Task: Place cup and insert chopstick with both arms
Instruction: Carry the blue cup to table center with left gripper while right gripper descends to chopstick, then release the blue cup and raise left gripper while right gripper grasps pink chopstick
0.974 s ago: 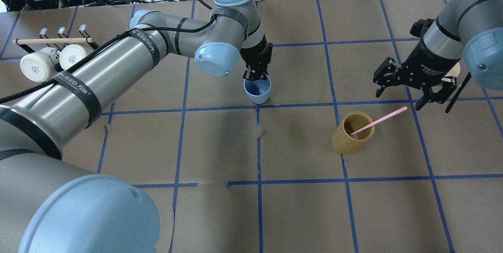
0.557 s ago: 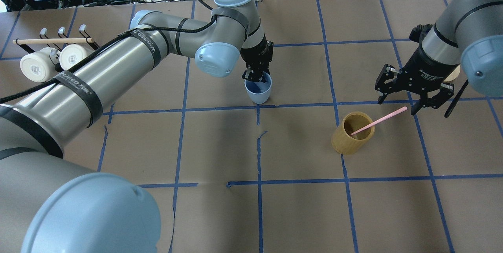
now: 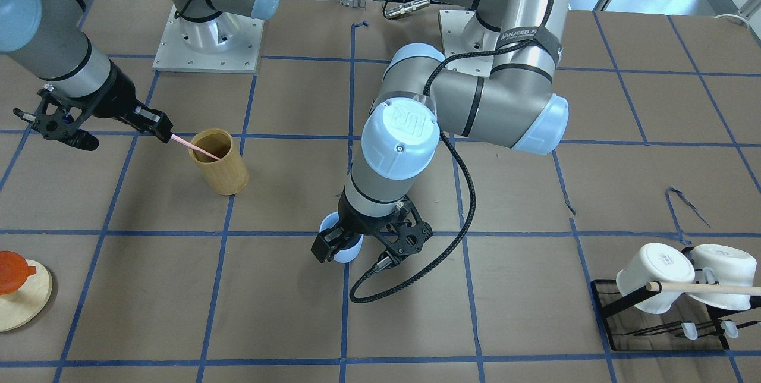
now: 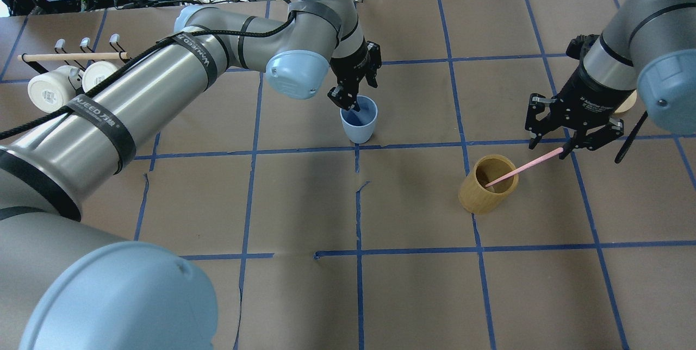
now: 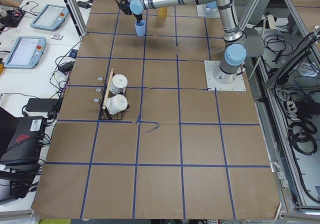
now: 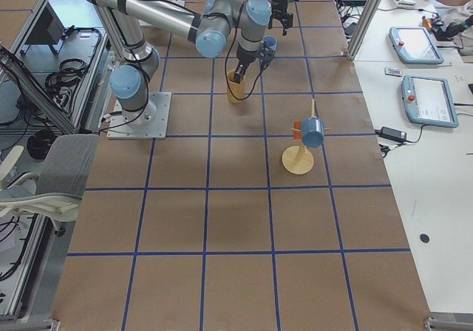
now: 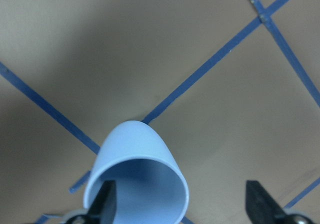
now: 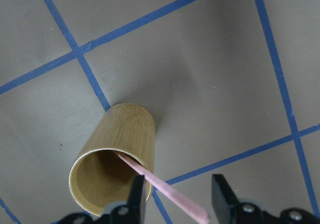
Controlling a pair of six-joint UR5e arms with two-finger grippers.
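I need to pick up the pink chopstick by its upper end [image 3: 177, 139] next with my right gripper. Then it can go into the light blue cup [image 3: 348, 251].
The light blue cup [image 4: 359, 123] stands upright on the table near a tape crossing; it also shows in the left wrist view [image 7: 135, 179] and, half hidden, in the front view [image 3: 348, 249]. My left gripper [image 4: 360, 91] is open just above its rim, one finger by the rim's edge. The pink chopstick [image 4: 522, 168] leans in the tan bamboo cylinder [image 4: 485, 186], its top end sticking out. My right gripper [image 4: 549, 149] is open, its fingers on either side of the stick's top end [image 8: 172, 199] without closing on it.
A black rack with two white mugs [image 4: 70, 82] and a pale wooden rod [image 4: 70, 57] stands at the far left. A round wooden stand [image 3: 21, 297] holding an orange object sits beyond my right arm. Blue tape lines grid the brown table.
My left gripper has opened, let go of the cup's rim and risen slightly. My right gripper has moved down and toward the stick, so its fingers now straddle the top end.
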